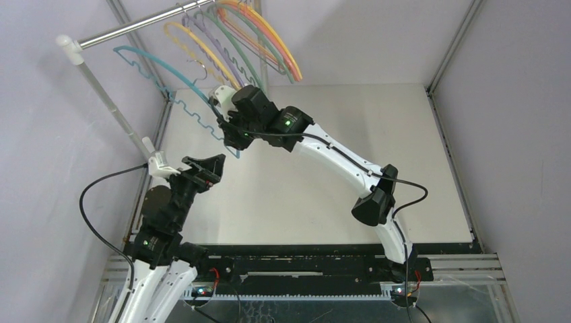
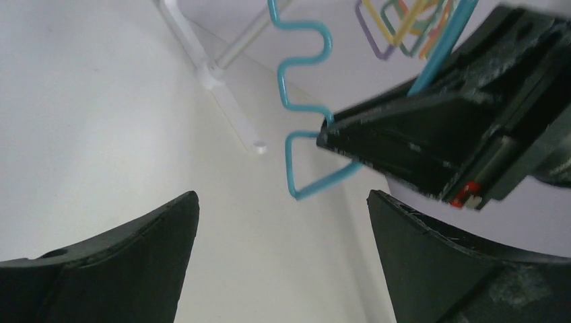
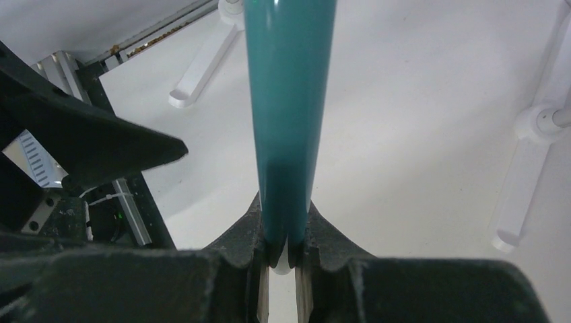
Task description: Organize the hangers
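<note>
I will grab the teal hanger (image 1: 153,60) with my left gripper by its wavy edge (image 1: 201,122), opposite the hanger's hook. The hook then stays free for the silver bar.
My right gripper (image 1: 229,136) is shut on the lower end of a teal wavy-edged hanger (image 1: 153,60) and holds it in the air, below the silver rail (image 1: 135,25). In the right wrist view the teal bar (image 3: 289,101) runs up from between the closed fingers (image 3: 284,232). Several hangers in purple, yellow, green, orange and pink (image 1: 236,33) hang on the rail. My left gripper (image 1: 204,171) is open and empty just below the teal hanger's corner (image 2: 296,192), which shows beyond its spread fingers (image 2: 283,208).
The rail rests on a white post (image 1: 108,101) with white feet on the table (image 2: 229,101) (image 3: 532,155). The right gripper's black body (image 2: 438,134) is close above the left gripper. Grey walls enclose the white table (image 1: 323,182).
</note>
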You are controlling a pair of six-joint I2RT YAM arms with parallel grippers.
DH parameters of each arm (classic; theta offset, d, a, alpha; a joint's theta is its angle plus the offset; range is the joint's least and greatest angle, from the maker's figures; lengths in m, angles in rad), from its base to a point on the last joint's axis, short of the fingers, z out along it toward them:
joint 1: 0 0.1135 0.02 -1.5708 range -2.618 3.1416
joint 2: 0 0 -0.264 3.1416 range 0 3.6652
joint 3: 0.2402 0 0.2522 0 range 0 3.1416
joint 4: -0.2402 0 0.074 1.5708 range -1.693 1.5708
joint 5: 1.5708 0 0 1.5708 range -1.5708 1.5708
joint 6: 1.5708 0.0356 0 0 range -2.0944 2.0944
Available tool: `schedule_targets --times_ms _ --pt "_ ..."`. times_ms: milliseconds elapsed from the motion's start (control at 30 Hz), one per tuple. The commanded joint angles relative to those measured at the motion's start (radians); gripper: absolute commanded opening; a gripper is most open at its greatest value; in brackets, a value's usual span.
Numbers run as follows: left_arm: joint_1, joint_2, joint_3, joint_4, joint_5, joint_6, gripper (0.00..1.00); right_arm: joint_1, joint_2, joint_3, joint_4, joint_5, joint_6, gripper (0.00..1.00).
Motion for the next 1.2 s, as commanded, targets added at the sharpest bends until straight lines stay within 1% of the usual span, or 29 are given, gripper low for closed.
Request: schedule_targets --times_ms 0,167,333,533,733,867,1167 --pt "0.003 0.014 0.050 0.095 -0.141 0.027 1.00 0.002 -0.069 -0.039 0.072 0.012 0.011 0.00" --pt "0.003 0.081 0.098 0.130 -0.197 -0.047 0.99 0.002 -0.121 -0.128 0.068 0.025 0.011 0.00" --pt "0.002 0.150 0.116 0.215 -0.227 -0.097 1.00 0.001 -0.186 -0.229 0.098 0.021 0.012 0.00" --pt "0.002 0.246 0.134 0.275 -0.209 -0.133 0.99 0.001 -0.218 -0.238 0.097 0.011 0.005 0.00" --pt "0.002 0.262 0.086 0.337 -0.217 -0.174 0.99 0.008 -0.242 -0.249 0.096 -0.014 0.003 0.00" --pt "0.004 0.293 0.105 0.361 -0.216 -0.175 0.99 0.025 -0.251 -0.265 0.095 -0.020 -0.001 0.00" --pt "0.007 0.398 0.143 0.468 -0.169 -0.207 0.99 0.050 -0.256 -0.263 0.092 -0.015 -0.004 0.00"
